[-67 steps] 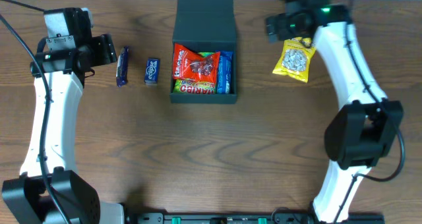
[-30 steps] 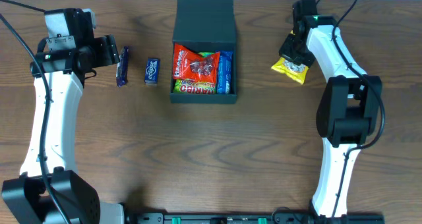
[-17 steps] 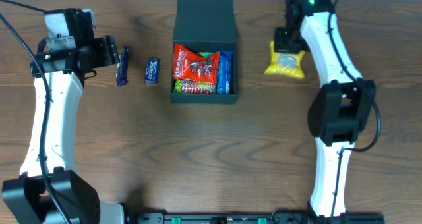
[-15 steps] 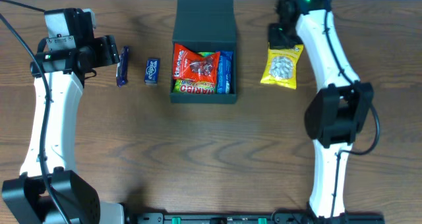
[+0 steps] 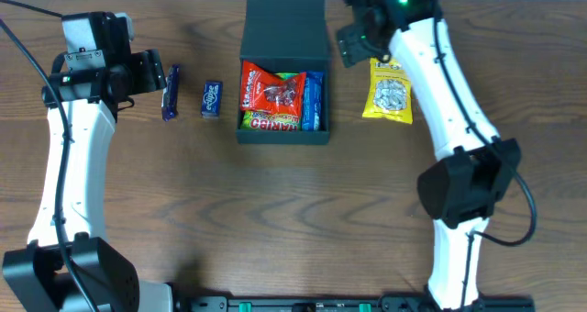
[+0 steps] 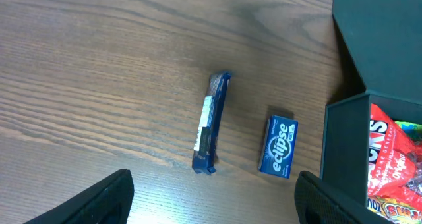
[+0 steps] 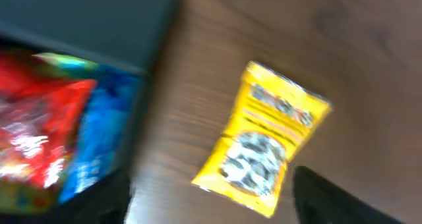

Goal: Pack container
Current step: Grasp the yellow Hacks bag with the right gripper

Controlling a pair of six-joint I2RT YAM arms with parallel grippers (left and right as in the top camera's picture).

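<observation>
The yellow snack packet needs to be packed, so my right gripper needs to grab it next by its middle (image 5: 389,90) (image 7: 262,140).
The dark container (image 5: 282,136) stands open at the back middle, its flap lid (image 5: 286,27) folded back. Inside lie a red candy packet (image 5: 272,96) and a blue packet (image 5: 313,101). A yellow snack packet (image 5: 389,90) lies on the table right of it. My right gripper (image 5: 356,44) is open and empty, above the gap between the lid and the yellow packet; its blurred wrist view shows the packet (image 7: 267,155) ahead of the gripper (image 7: 211,207). My left gripper (image 5: 151,73) is open and empty, left of a blue bar (image 6: 210,123) and a blue gum pack (image 6: 278,147).
The bar (image 5: 171,92) and gum pack (image 5: 212,99) lie between my left gripper and the container's left wall (image 6: 343,151). The table's back edge runs just behind the lid.
The yellow packet has shifted left and closer to the container and now lies flat. My right gripper has left it and swung left toward the lid. The left arm has not moved.
</observation>
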